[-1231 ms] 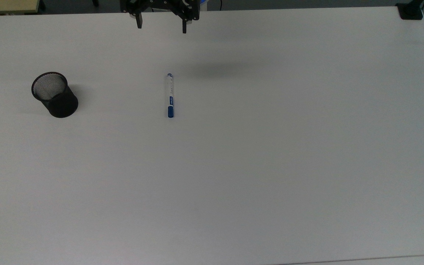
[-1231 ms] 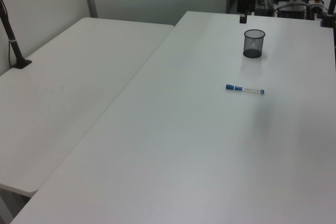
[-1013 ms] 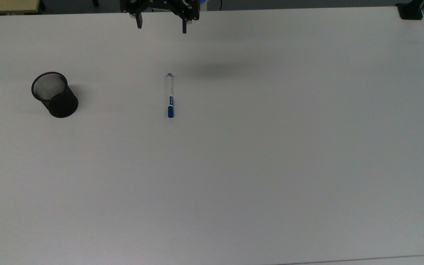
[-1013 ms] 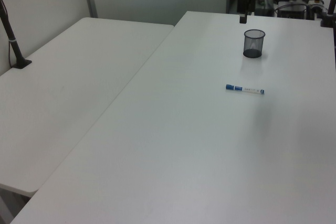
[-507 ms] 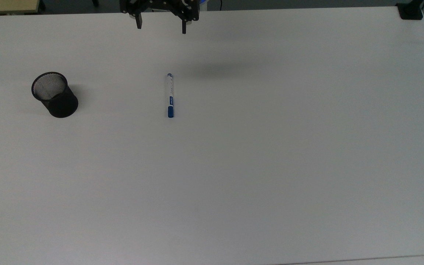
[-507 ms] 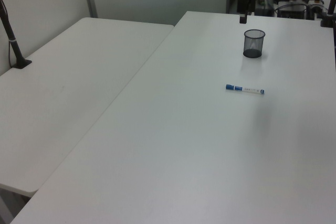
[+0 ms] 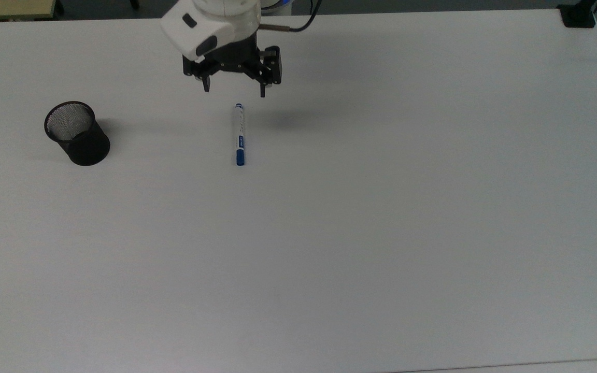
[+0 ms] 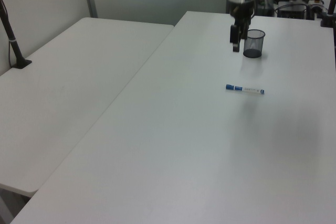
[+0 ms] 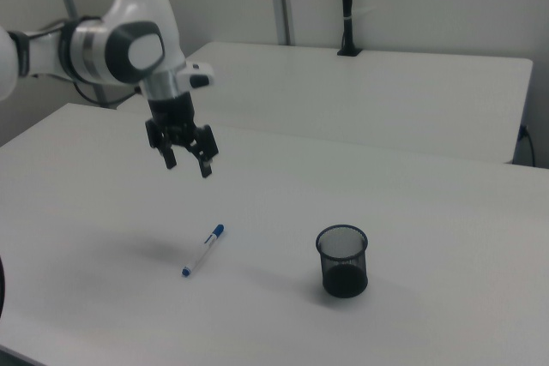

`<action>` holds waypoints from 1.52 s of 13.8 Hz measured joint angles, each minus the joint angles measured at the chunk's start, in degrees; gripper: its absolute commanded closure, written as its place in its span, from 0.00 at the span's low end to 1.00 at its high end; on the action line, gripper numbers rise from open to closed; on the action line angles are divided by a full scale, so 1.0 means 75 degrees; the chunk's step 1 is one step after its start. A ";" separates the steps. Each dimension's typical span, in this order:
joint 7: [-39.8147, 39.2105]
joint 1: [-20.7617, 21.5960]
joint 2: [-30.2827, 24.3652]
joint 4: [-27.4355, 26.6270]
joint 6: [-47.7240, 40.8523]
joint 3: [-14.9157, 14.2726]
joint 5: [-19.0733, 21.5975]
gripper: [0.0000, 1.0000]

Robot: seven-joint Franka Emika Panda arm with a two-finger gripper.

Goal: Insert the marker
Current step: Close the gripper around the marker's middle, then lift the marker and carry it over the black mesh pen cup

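Observation:
The marker has to go into the black mesh cup [image 8: 253, 43], so I should pick it up by its blue-capped end [image 8: 234, 87] next.
The marker [image 7: 239, 134] lies flat on the white table [image 7: 381, 233], its blue cap toward the top view's bottom edge; it also appears as marker [image 8: 244, 88] and marker [image 9: 202, 250]. A black mesh cup [image 7: 76, 133] stands upright at the top view's left, also seen as cup [image 8: 253, 43] and cup [image 9: 343, 261]. My gripper [image 7: 234, 90] hangs open above the table, just beyond the marker's small blue end, with nothing between its fingers. In the right view the gripper [image 9: 187, 166] hovers well above the marker. In the left view the gripper [image 8: 234, 43] overlaps the cup's left side.
A second white table [image 8: 79, 77] adjoins in the left view, with a black clamped post [image 8: 13, 40] on it. A black clamp [image 7: 578, 15] sits at the top view's upper right corner. The same black post [image 9: 346, 6] rises behind in the right view.
The arm has come down, and the open gripper has moved almost straight down toward the table. Marker and cup have stayed put.

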 measured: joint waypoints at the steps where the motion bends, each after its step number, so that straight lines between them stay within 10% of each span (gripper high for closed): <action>1: 0.0000 0.0000 0.0133 -0.0101 0.0197 0.0000 -0.0002 0.00; 8: 0.0000 -0.0043 0.1308 -0.0612 0.1430 0.0000 -0.0343 0.28; 14: 0.0000 -0.0141 0.1613 -0.1078 0.2408 0.0000 -0.0373 0.82; 21: 0.0021 -0.0147 0.1602 -0.1036 0.2456 0.0000 -0.0374 0.90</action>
